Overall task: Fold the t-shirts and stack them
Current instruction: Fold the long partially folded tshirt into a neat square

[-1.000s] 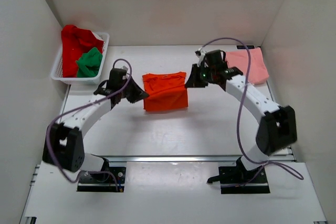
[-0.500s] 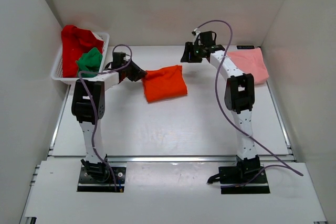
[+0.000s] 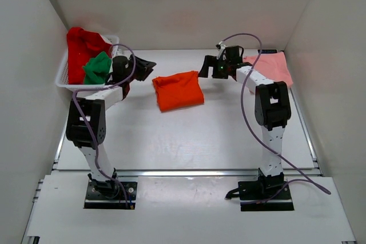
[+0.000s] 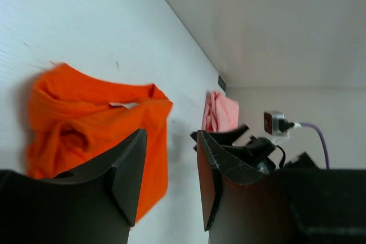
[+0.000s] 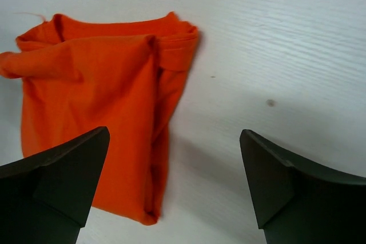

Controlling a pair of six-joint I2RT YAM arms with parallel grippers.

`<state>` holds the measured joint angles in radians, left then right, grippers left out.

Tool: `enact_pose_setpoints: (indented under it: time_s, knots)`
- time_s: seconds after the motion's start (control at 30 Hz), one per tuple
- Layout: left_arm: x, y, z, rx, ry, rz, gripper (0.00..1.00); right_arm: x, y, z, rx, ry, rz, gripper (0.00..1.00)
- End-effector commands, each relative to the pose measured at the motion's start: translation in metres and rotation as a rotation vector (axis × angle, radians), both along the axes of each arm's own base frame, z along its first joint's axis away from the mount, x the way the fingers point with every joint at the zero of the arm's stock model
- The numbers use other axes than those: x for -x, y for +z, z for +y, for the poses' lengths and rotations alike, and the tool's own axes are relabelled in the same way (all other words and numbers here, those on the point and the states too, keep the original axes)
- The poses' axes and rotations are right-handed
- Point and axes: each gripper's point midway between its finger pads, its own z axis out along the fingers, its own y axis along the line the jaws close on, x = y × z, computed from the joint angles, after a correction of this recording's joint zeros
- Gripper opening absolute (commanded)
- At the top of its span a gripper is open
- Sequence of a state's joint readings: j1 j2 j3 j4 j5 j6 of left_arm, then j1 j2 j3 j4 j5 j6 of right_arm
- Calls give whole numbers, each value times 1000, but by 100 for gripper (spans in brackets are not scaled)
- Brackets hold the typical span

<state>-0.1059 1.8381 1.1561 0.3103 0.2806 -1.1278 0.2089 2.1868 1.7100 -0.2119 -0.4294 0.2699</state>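
Observation:
Next, my right gripper grips the orange t-shirt's side edge facing the pink t-shirt. Then I stack the orange t-shirt there, still folded.
The bright orange t-shirt (image 3: 178,90) lies folded in a rough square on the table's middle back; it also shows in the left wrist view (image 4: 86,112) and the right wrist view (image 5: 91,107). Left of it, my left gripper (image 3: 147,66) (image 4: 171,181) hovers open and empty. Just past the shirt's right edge, my right gripper (image 3: 206,70) (image 5: 174,175) stands wide open with nothing between its fingers. A pale salmon pink t-shirt (image 3: 270,70) (image 4: 220,112) lies folded at the back right. The red t-shirt (image 3: 80,47) and the green t-shirt (image 3: 97,67) are heaped in the basket.
A white slotted basket (image 3: 66,82) stands at the back left, close behind the left gripper. White walls close in the table on the left, back and right. Both arms stand tall from their bases at the near edge.
Both grippers have opened and let go of the orange t-shirt, which now rests on the table. The left gripper drew back left towards the basket; the right opened wide beside the shirt.

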Motion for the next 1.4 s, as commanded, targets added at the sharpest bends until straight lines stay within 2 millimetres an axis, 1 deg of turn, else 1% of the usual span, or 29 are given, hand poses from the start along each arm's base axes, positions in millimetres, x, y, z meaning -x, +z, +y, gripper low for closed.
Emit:
enact_pose_setpoints:
  time_s: [0.0,0.03,0.07,0.1,0.13,0.17,0.2,0.23,0.27,0.3,0.37,0.43,0.5,0.53,0.6,0.63,0.67,0.73,0.83,0.87,0.9,1.0,1.13,1.17,1.2,1.23,1.27,1.3,1.37]
  knots:
    - [21,7,-53,41,-157,4,52,14,16,31,-57,76,-45,96]
    - [15,-7,-57,17,-166,42,51,17,14,35,-57,76,-36,96]
    - [10,-4,-66,0,-191,29,51,23,2,40,-53,79,5,97]
    - [11,-37,-68,-24,-196,118,51,25,4,47,-54,83,21,98]
    - [6,-62,-70,-58,-194,182,49,26,-9,49,-37,79,52,99]
    - [-3,-82,-66,-85,-180,232,49,22,-9,55,-13,86,59,99]
    - [-13,-81,-64,-99,-174,238,47,28,-17,59,23,89,93,99]
    - [-12,-113,-55,-109,-164,322,46,28,-23,61,49,97,127,99]
    - [-16,-127,-54,-102,-167,357,44,28,-40,61,85,91,156,99]
    - [-18,-131,-49,-89,-159,377,44,29,-37,68,108,107,169,99]
    - [-23,-146,-41,-78,-154,414,44,35,-61,74,144,132,240,99]
    - [-23,-153,-38,-83,-160,439,44,41,-63,83,157,154,286,99]
    - [-23,-161,-37,-77,-165,453,43,46,-77,90,156,168,329,99]
    - [-23,-162,-37,-66,-164,454,44,47,-76,90,145,159,346,93]
    - [-23,-162,-39,-53,-176,450,43,51,-78,94,108,176,368,65]
    - [-24,-164,-35,-48,-174,448,43,53,-81,91,92,175,386,43]
    - [-26,-159,-42,-28,-182,426,43,54,-81,93,75,180,391,34]
    - [-27,-146,-47,19,-206,395,43,49,-72,92,-5,202,389,24]
    - [-34,-114,-46,66,-215,328,44,41,-72,89,-33,234,382,22]
    - [-37,-99,-45,71,-213,298,44,37,-62,88,-41,240,368,16]
    - [-39,-84,-43,75,-214,269,44,34,-58,90,-61,255,357,0]
    - [-41,-46,-41,105,-219,196,45,31,-53,86,-44,268,343,0]
    - [-32,9,-35,160,-242,92,46,7,-6,63,114,199,141,0]
    - [-23,17,-37,169,-255,89,46,0,21,56,132,181,64,1]
    - [-19,22,-35,170,-256,79,46,-3,25,44,156,173,44,1]
    - [-9,27,-32,170,-257,72,46,-7,44,34,170,152,-1,0]
    - [0,20,-28,175,-244,89,46,-13,67,26,189,149,-72,0]
    - [8,34,-29,174,-254,55,46,-17,69,8,214,131,-87,0]
    - [31,32,-27,185,-250,64,46,-23,94,-22,274,85,-149,0]
